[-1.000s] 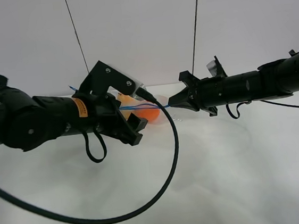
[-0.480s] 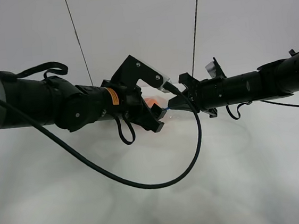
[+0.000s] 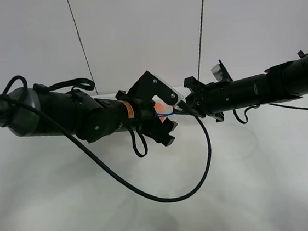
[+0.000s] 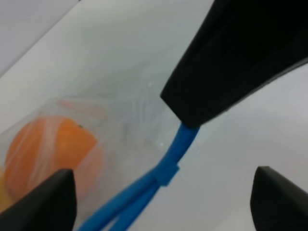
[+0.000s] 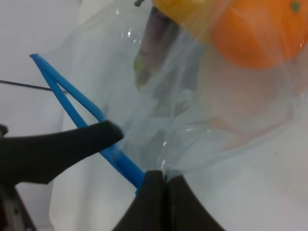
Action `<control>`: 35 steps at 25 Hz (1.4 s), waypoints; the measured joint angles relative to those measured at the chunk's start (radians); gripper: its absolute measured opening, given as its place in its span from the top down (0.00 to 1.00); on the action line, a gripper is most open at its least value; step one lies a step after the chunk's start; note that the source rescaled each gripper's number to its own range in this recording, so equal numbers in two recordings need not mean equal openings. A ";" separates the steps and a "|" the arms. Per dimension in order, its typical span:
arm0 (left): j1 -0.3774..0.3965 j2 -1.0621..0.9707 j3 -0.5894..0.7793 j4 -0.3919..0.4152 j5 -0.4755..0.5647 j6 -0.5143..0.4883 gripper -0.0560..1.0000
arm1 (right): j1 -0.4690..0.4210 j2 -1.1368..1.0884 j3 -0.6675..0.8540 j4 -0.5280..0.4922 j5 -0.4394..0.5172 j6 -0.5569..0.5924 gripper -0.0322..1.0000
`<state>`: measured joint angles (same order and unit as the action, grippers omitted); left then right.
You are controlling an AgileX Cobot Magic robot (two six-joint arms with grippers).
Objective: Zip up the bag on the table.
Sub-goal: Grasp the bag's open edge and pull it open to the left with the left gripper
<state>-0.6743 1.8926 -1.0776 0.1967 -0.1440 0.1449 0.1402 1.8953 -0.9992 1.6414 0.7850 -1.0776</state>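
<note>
I will use my left gripper to zip up the bag [image 4: 96,144] next, so it will grab the blue zipper by its small slider [image 4: 165,173].
The bag [image 5: 192,106], clear plastic, lies on the white table [image 3: 163,203] with an orange [image 5: 255,33], a yellow fruit [image 5: 187,12] and a purple eggplant [image 5: 154,33] inside. Its blue zipper strip [image 4: 163,173] runs between the wide-apart fingers of my left gripper [image 4: 163,199], which is open and straddles it. My right gripper [image 5: 160,190] is shut on the strip's end. In the high view the left gripper [image 3: 166,126] hides most of the bag [image 3: 156,110], and the right gripper [image 3: 182,108] meets it from the right.
The left arm's black cable [image 3: 168,194] loops down over the table in front of the bag. Both arms stretch across the table's back half. A white panelled wall [image 3: 140,34] stands behind.
My left gripper has slid to the right along the blue strip, up close to the right gripper, and now covers more of the bag. The right arm has stayed still.
</note>
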 joint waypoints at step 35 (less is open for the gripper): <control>0.000 0.076 -0.057 0.002 -0.014 0.127 0.74 | 0.000 0.000 0.000 -0.014 -0.003 0.002 0.97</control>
<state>-0.6743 1.9689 -1.1349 0.1990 -0.1579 0.2715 0.1402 1.8953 -0.9992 1.6271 0.7820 -1.0751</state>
